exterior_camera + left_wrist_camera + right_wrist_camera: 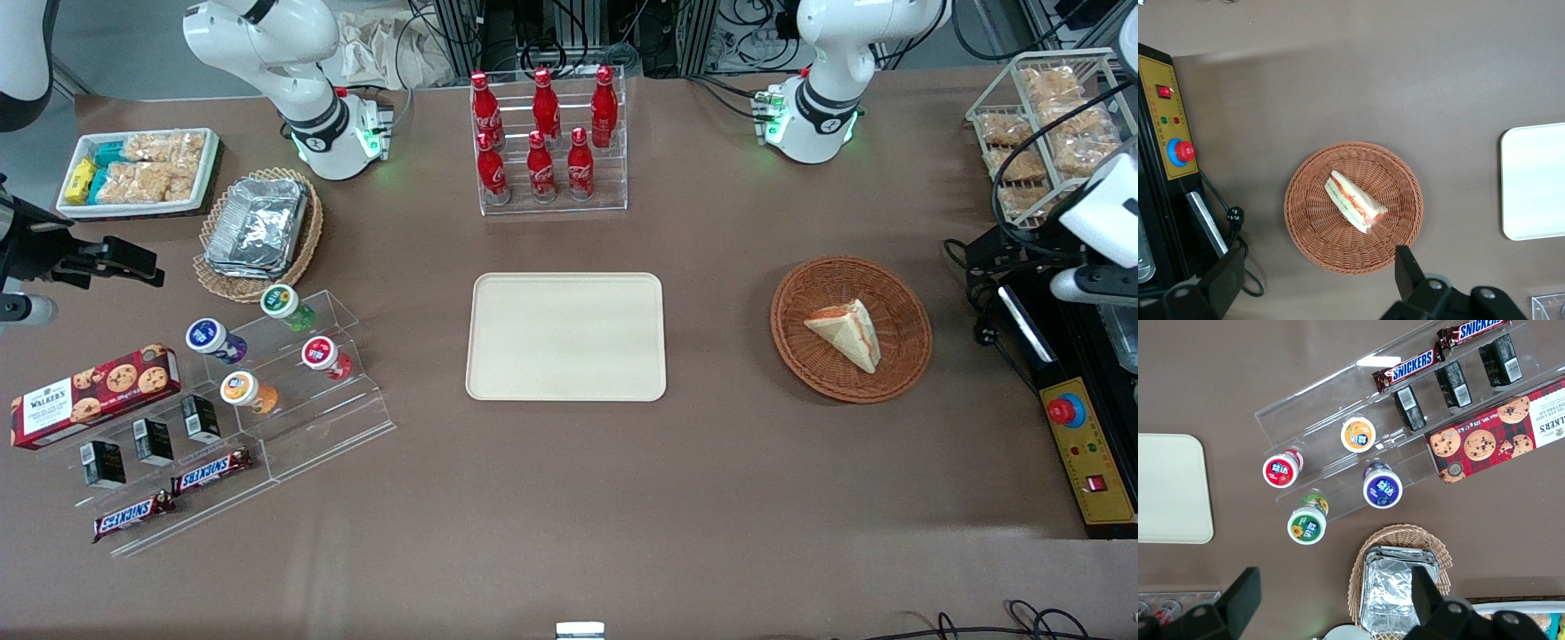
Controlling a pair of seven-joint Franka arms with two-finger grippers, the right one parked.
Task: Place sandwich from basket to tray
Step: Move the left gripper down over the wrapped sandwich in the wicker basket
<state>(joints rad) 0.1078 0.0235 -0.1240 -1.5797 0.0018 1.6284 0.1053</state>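
Note:
The left gripper grabs the sandwich across its flat bread sides next. These run side by side, and the sandwich slopes to a pointed corner (872, 368).
The sandwich (849, 333) (1355, 203), a pale bread wedge with orange-red and green filling along its edge, lies in the round reddish-brown basket (784, 311) (1295, 200) toward the working arm's end of the table. The beige tray (566, 336) (1535, 180) lies flat at the table's middle with nothing on it. My left gripper (1317, 275) hangs high above the table, just off the basket's rim. It is open wide, with nothing between its fingers (1408, 267). The left arm's wrist (1102, 213) shows at the edge of the front view.
A black and yellow control box (1089, 444) (1171, 147) with a red button and loose cables lies beside the basket. A wire rack of snack bags (1049, 124) stands farther back. A cola bottle rack (547, 142) stands farther from the front camera than the tray.

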